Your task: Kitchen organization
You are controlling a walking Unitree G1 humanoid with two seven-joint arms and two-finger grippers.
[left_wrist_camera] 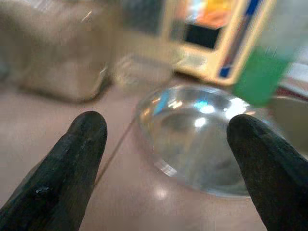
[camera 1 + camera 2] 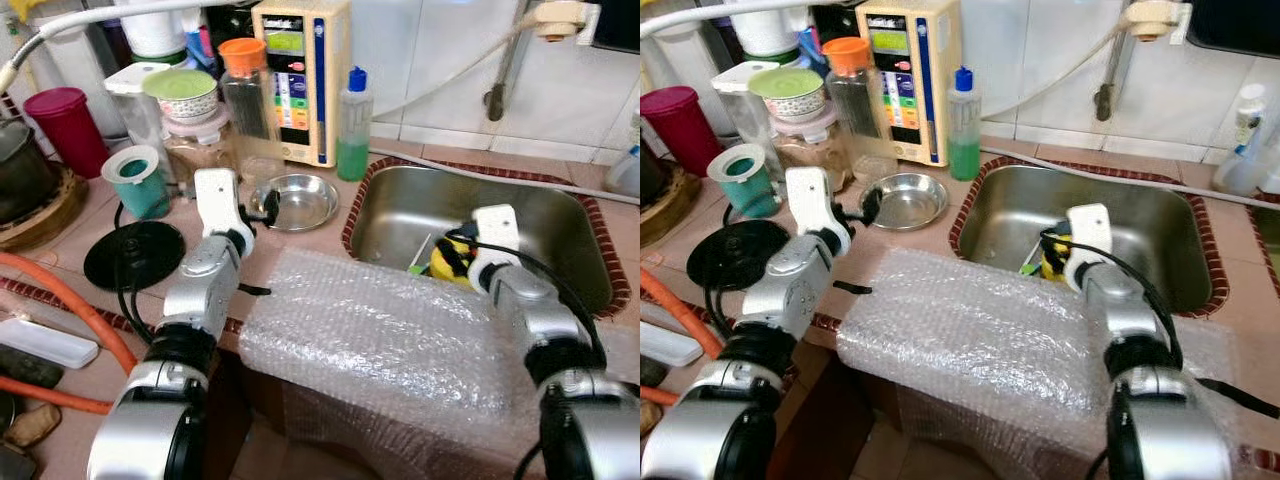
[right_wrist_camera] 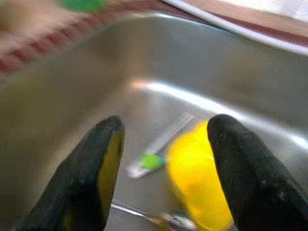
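My left gripper grips the bowl by its thin near rim [image 2: 279, 226] [image 1: 163, 167] next, since the steel bowl spreads wider than my open fingers.
A small steel bowl [image 2: 297, 200] sits on the tiled counter, left of the sink [image 2: 570, 240]. My left gripper [image 2: 265, 206] hovers just at the bowl's left rim. In the left wrist view its fingers [image 1: 82, 144] stand open, with the bowl [image 1: 202, 139] beyond and between them. My right gripper [image 2: 455, 250] reaches down into the sink over a yellow object [image 2: 448, 264]. Its fingers [image 3: 101, 159] are open in the right wrist view, the yellow object [image 3: 199, 185] lies beneath them, and a thin green-tipped utensil [image 3: 154, 161] lies beside it.
A sheet of bubble wrap [image 2: 380, 340] drapes over the counter's front edge between my arms. Behind the bowl stand a green soap bottle [image 2: 353, 125], a water purifier [image 2: 300, 80] and several jars [image 2: 195, 125]. A teal cup [image 2: 138, 180], black lid [image 2: 135, 255] and orange hose [image 2: 70, 310] lie left.
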